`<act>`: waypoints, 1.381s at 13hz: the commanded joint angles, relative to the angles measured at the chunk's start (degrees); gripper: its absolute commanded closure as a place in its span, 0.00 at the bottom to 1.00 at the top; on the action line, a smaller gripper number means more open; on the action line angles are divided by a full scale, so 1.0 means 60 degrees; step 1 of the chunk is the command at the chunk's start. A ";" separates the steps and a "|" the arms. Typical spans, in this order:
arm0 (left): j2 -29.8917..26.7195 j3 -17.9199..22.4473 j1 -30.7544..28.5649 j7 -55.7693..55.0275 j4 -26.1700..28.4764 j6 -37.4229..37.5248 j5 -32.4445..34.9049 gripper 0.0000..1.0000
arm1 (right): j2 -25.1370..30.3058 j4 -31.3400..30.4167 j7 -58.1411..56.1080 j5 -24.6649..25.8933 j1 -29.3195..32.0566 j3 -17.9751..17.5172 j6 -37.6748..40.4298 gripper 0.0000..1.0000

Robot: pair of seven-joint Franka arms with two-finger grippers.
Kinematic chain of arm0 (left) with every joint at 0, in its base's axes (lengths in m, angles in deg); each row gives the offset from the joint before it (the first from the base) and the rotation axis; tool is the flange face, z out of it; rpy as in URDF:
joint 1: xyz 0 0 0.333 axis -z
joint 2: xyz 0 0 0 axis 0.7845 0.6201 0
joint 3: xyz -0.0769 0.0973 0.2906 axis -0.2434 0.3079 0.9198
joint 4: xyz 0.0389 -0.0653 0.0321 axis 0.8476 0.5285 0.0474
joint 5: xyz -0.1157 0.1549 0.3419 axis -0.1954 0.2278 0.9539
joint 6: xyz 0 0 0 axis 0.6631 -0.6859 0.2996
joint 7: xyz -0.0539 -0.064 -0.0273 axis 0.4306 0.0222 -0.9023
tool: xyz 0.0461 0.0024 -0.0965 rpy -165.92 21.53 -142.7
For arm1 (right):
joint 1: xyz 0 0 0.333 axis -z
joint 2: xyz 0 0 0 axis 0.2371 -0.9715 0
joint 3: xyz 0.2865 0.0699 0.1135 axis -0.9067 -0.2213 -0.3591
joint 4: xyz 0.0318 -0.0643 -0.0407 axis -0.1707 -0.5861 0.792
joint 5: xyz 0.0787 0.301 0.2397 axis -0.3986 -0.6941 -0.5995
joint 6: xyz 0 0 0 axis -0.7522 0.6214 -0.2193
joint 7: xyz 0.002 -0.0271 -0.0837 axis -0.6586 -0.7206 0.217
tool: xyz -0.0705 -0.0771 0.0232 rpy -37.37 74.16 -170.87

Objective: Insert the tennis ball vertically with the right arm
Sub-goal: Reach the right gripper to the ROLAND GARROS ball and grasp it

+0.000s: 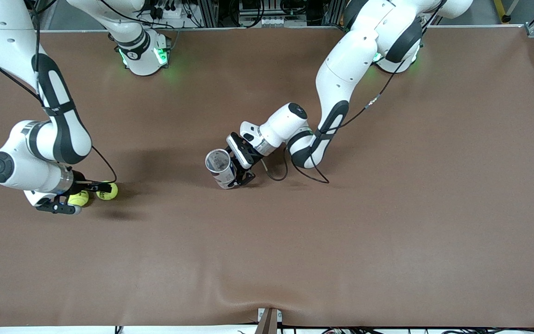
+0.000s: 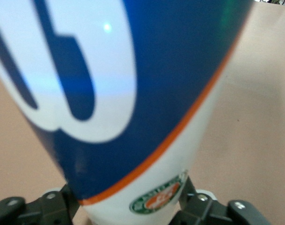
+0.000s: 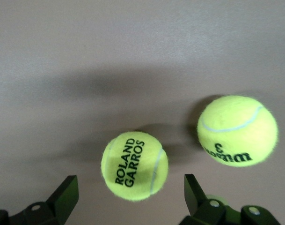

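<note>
My right gripper isn't ready to close on the ROLAND GARROS ball yet and needs to move down about 4 cm toward the ball's middle first. The gripper's fingers stop short of that middle in the wrist view.
My right gripper is open and low over the table at the right arm's end. A yellow tennis ball marked ROLAND GARROS lies between its fingers without touching them. In the right wrist view the ball sits in the gap of the gripper. A second ball marked Wilson 3 lies just outside one finger, beside the first ball. My left gripper is shut on a white and blue ball can at mid-table, its open mouth facing up. The can fills the left wrist view, held by the gripper.
The brown table carries nothing else. The left arm's cable loops onto the table beside the can. The arm bases stand along the table's edge farthest from the front camera.
</note>
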 commanded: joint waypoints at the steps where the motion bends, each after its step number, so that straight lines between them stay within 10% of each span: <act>1: 0.0105 0.0171 0.0156 -0.0076 -0.0175 -0.0116 -0.0092 0.15 | -0.0050 -0.0191 0.0053 -0.0131 -0.0058 0.0016 -0.0332 0.00; 7: 0.0105 0.0171 0.0171 -0.0076 -0.0189 -0.0116 -0.0092 0.13 | -0.0592 -0.0323 0.0738 -0.0131 -0.0305 0.0016 -0.1021 0.00; 11: 0.0105 0.0171 0.0171 -0.0076 -0.0189 -0.0116 -0.0092 0.14 | -0.0476 -0.0236 0.0682 -0.0102 -0.0365 0.0030 -0.0715 0.94; 18: 0.0105 0.0171 0.0171 -0.0076 -0.0204 -0.0116 -0.0092 0.14 | 0.0359 0.2177 0.2360 -0.0393 -0.0744 -0.0334 0.3279 0.95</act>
